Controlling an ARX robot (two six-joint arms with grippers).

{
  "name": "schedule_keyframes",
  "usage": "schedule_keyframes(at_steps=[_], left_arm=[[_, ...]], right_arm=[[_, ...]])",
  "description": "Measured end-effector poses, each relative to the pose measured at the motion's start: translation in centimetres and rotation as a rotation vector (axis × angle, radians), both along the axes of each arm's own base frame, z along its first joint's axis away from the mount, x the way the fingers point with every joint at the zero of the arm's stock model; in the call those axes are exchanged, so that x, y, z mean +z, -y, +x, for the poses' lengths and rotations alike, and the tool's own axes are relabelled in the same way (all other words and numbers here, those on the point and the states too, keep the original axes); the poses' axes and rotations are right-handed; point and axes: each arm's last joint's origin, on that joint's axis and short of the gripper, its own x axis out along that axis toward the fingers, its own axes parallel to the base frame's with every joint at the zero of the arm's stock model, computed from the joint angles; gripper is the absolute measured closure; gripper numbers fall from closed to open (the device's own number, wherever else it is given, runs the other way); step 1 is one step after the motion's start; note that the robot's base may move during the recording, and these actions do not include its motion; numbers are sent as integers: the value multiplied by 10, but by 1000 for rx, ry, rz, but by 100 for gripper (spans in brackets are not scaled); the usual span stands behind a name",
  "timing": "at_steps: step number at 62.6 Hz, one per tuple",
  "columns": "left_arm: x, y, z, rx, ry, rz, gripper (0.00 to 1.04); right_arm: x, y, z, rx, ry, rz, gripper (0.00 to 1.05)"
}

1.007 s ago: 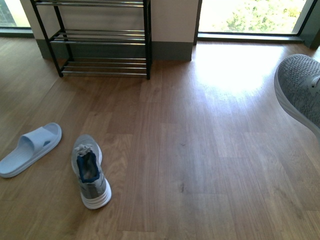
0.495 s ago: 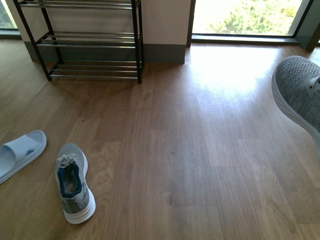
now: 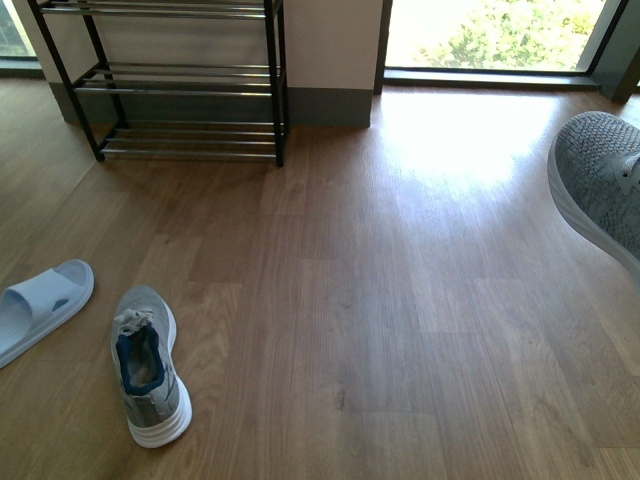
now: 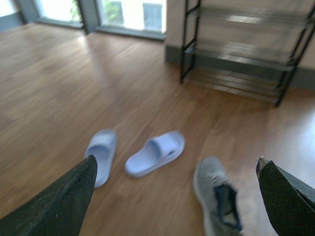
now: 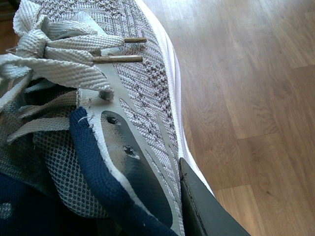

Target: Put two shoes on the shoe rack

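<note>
My left gripper grips the lying sneaker by its collar next, to place the grey sneaker on the shoe rack.
One grey sneaker lies on the wood floor at the front left, heel toward me; it also shows in the left wrist view. The other grey sneaker hangs in the air at the right edge, toe up. My right gripper is shut on this sneaker at its side near the collar; one dark finger presses on its outer side. My left gripper is open and empty above the floor, over the lying sneaker and the sandals. The black shoe rack stands at the back left against the wall, also in the left wrist view.
A pale blue slide sandal lies left of the floor sneaker; the left wrist view shows both sandals. Bright windows run along the back wall. Open wood floor lies between me and the rack.
From one second ago the view shifted right, so rack, sandal and floor sneaker slid left in frame. Since half a second ago almost nothing moved. The held sneaker stays at the right edge.
</note>
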Motion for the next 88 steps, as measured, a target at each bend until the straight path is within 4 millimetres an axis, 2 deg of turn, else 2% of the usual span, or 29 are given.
schedule_keyframes(at_steps=[3,8,17,24,29,39,52,64,73,88], left_arm=[[-5,0,7,33,-66,-12,9],[-6,0,21,-9,-128,-48,9],[-12,-3,57,-80,-211,-92,9],[-24,-5,89,-141,-283,-89,9],[-43,-9,113,-149,-379,-73,9],[-76,-14,147,-170,-534,-77,9],[-115,-9,188,-190,-671,-111,9],[-149,11,221,-198,-751,-128,9],[-175,23,238,-172,-804,-164,9],[-203,29,260,-64,-836,-201,9]], right_arm=[[0,0,0,3,1,2,103],[0,0,0,3,1,2,103],[0,0,0,3,1,2,103],[0,0,0,0,0,0,103],[0,0,0,2,0,1,103],[0,0,0,1,0,0,103],[0,0,0,1,0,0,103],[0,0,0,1,0,1,103],[0,0,0,1,0,0,103],[0,0,0,1,0,0,103]])
